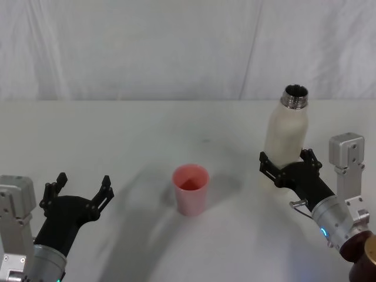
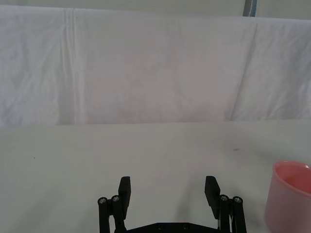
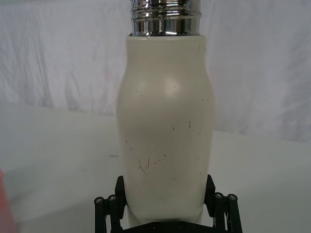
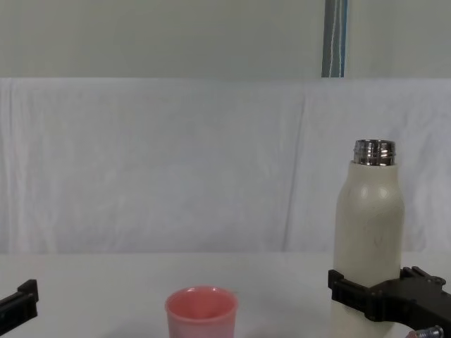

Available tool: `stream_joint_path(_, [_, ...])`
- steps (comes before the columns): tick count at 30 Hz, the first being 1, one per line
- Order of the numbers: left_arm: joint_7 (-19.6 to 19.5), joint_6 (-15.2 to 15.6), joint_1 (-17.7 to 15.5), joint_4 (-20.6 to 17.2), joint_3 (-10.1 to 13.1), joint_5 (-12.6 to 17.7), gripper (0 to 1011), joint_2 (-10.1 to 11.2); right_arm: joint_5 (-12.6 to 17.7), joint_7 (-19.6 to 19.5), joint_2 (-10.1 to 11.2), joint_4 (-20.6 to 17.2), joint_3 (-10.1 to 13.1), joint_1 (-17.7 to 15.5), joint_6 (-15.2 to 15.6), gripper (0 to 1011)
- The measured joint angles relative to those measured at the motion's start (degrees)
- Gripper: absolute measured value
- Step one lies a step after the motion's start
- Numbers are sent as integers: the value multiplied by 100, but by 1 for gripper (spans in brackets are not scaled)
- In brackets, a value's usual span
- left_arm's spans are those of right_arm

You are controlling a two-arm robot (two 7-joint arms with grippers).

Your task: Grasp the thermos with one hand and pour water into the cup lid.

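The right gripper already holds the thermos by the straight-sided lower body (image 4: 367,276) and should lift it next. The thermos narrows inward at its shoulder (image 4: 372,183) below the open neck.
The thermos (image 1: 286,132) is a tall cream-white bottle with an open steel neck, standing upright at the right of the table. My right gripper (image 1: 286,160) is closed on the thermos, with one finger on each side of the bottle's lower body. In the right wrist view the thermos (image 3: 165,121) sits between the fingers (image 3: 120,189) with no gap. The cup lid (image 1: 190,189), a small pink cup, stands upright mid-table, left of the thermos. My left gripper (image 1: 83,182) hovers open at the near left, holding nothing, with the cup lid (image 2: 290,196) off to its side.
A white cloth hangs as a backdrop behind the table (image 1: 117,135). Bare table lies between the cup lid (image 4: 201,310) and the thermos (image 4: 370,218), and around the left gripper.
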Motion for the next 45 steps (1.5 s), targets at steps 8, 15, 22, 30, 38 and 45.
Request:
stream_joint_path(8, [0, 0, 0, 0, 0, 0, 1001, 0, 0, 0, 4, -5, 5, -4, 2, 950])
stream_joint_path(15, [0, 0, 0, 0, 0, 0, 1001, 0, 0, -1, 6, -8, 6, -6, 4, 950])
stream_joint_path(22, [0, 0, 0, 0, 0, 0, 1001, 0, 0, -3, 6, -9, 5, -6, 4, 950])
stream_joint_path(30, [0, 0, 0, 0, 0, 0, 1001, 0, 0, -7, 6, -8, 5, -6, 5, 950])
stream_joint_path(38, [0, 0, 0, 0, 0, 0, 1001, 0, 6, -2, 8, -7, 5, 0, 0, 950])
stream_joint_path(45, [0, 0, 0, 0, 1, 0, 1001, 0, 45, 63, 59, -23, 21, 28, -28, 950])
